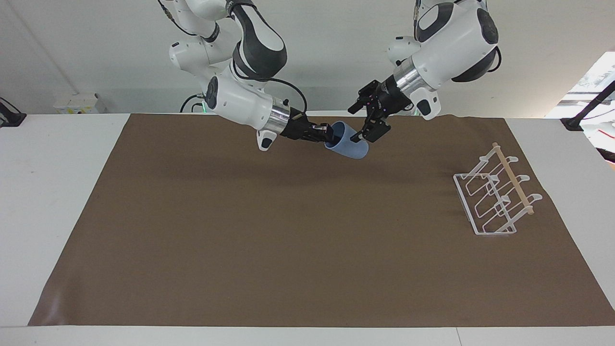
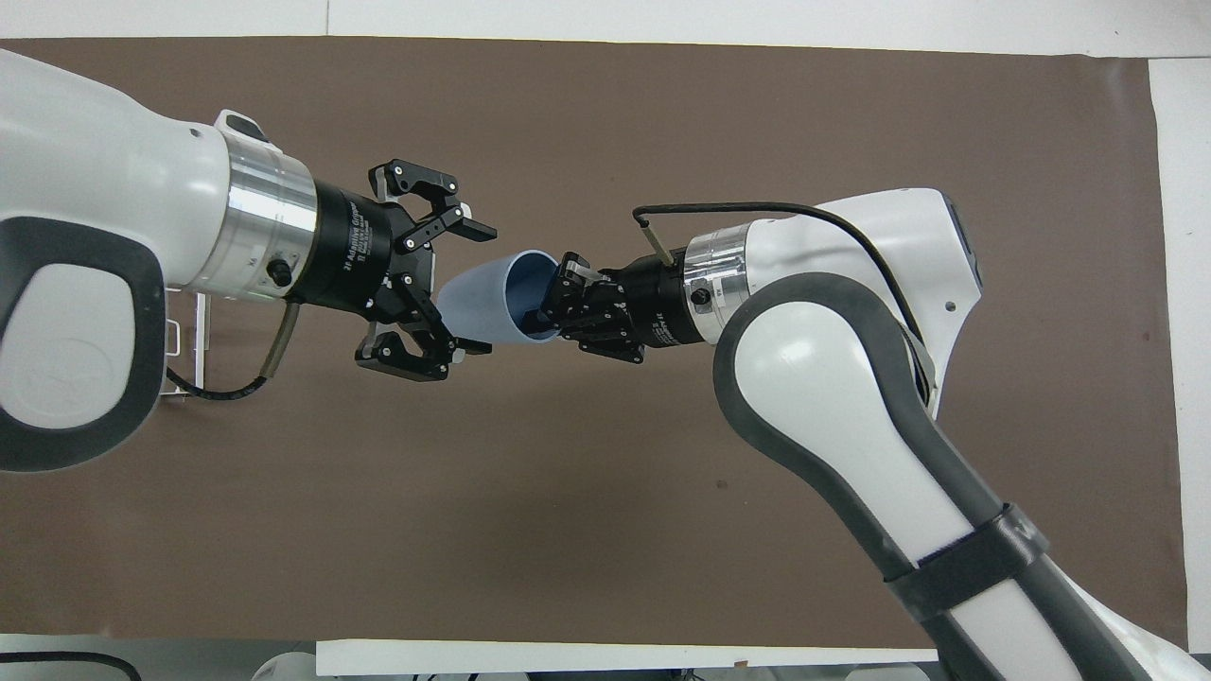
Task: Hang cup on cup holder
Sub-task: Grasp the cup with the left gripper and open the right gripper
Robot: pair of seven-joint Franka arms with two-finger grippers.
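The left gripper needs to hang the cup on the cup holder (image 2: 201,340), so it should next grab the light-blue cup by the sides of its closed end (image 2: 467,299).
The light-blue cup (image 1: 348,148) hangs on its side in the air over the middle of the brown mat. My right gripper (image 1: 327,135) is shut on its rim, one finger inside the mouth; it also shows in the overhead view (image 2: 560,305). The cup's closed end (image 2: 473,301) points toward my left gripper (image 1: 358,126), which is open. Its fingers (image 2: 470,230) stand on either side of that end without closing on it. The white wire cup holder (image 1: 497,197) with its wooden dowel stands on the mat at the left arm's end.
The brown mat (image 1: 288,240) covers most of the white table (image 1: 57,192). In the overhead view my left arm hides most of the cup holder (image 2: 201,326).
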